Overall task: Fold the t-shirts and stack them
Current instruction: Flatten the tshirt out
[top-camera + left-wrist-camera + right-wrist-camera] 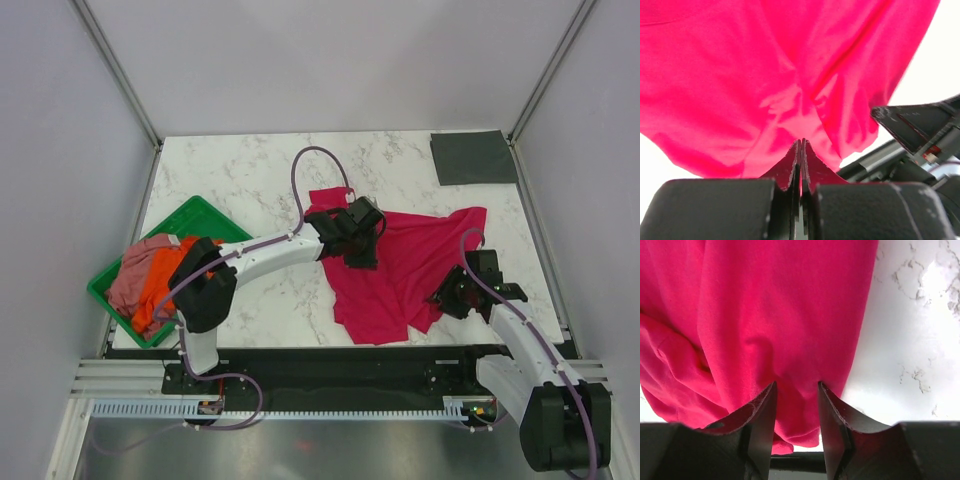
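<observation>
My right gripper's fingers reach into creased cloth on either side of the t-shirt's near corner, so my right gripper closes on the crimson-red t-shirt [405, 265] next.
The crimson-red t-shirt [405, 265] lies crumpled and spread on the marble table [260, 170]. My left gripper [360, 255] is shut and empty above its left part; in the left wrist view the jaws [801, 142] are pressed together and the red cloth [740, 75] lies below them. My right gripper [447, 297] is at the shirt's near right edge. In the right wrist view it [796, 385] is open, with red cloth [780, 315] lying between its fingers. The dark grey t-shirt [472, 157] lies folded at the far right corner. The orange [158, 290] and dusty pink [140, 265] t-shirts are bunched together.
The green plastic tray [205, 215] at the left edge holds the orange and pink tees. Metal frame posts and white walls close in the table on three sides. The right arm's black parts [920, 125] show in the left wrist view.
</observation>
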Robot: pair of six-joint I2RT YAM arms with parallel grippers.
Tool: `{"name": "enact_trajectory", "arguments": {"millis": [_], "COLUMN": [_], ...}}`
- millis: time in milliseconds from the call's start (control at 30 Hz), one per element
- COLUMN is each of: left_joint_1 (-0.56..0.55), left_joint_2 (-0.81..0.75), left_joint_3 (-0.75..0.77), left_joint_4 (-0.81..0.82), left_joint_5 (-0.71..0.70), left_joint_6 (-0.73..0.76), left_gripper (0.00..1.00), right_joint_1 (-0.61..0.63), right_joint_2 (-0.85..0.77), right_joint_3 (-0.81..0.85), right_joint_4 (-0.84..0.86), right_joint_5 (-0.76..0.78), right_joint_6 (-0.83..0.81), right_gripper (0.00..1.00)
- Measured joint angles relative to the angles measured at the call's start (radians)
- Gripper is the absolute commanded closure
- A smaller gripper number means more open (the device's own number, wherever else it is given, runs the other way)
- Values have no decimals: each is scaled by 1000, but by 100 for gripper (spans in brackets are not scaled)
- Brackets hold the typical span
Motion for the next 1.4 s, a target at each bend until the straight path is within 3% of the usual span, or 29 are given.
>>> {"name": "enact_trajectory", "arguments": {"millis": [67, 100, 167, 267, 533, 767, 833, 867, 900, 1033, 1100, 1200, 1300, 1400], "left_joint_1": [0, 0, -2, -13, -51, -53, -53, -53, -53, -53, -53, -44, -23, 29], "left_joint_2": [1, 1, 3, 37, 196, 282, 299, 303, 307, 308, 306, 265, 146, -47], "left_joint_3": [0, 0, 1, 41, 140, 167, 189, 198, 207, 224, 220, 181, 93, -11], "left_joint_4": [-16, -29, -47, -64, -62, -74, -75, -74, -74, -71, -72, -78, -103, -130], "left_joint_5": [-23, -25, -26, -29, -32, -32, -32, -32, -34, -41, -42, -50, -68, -90], "left_joint_6": [0, 0, 2, -5, -19, -34, -38, -40, -44, -45, -44, -43, -36, -21], "left_gripper": [98, 92, 68, 56, 50, 59, 70, 87, 97, 98, 98, 98, 98, 98], "right_joint_1": [8, 13, 21, 27, 31, 32, 32, 32, 32, 32, 32, 32, 32, 32], "right_joint_2": [1, 3, 10, 8, 0, -8, -16, -19, -21, -22, -22, -21, -20, -18], "right_joint_3": [0, 0, 0, -5, -10, -14, -16, -16, -16, -16, -16, -16, -12, 4], "right_joint_4": [10, 13, 20, 23, 31, 35, 35, 35, 35, 35, 35, 34, 27, 8], "right_joint_5": [3, 2, 2, -1, 1, -1, -1, -1, -1, -1, 4, 26, 58, 101], "right_joint_6": [0, 0, 0, 0, 0, -2, -3, -3, -4, -5, -8, 1, 13, 31], "right_gripper": [54, 54, 54, 54, 54, 54, 54, 54, 54, 62, 78, 89, 99, 100]}}
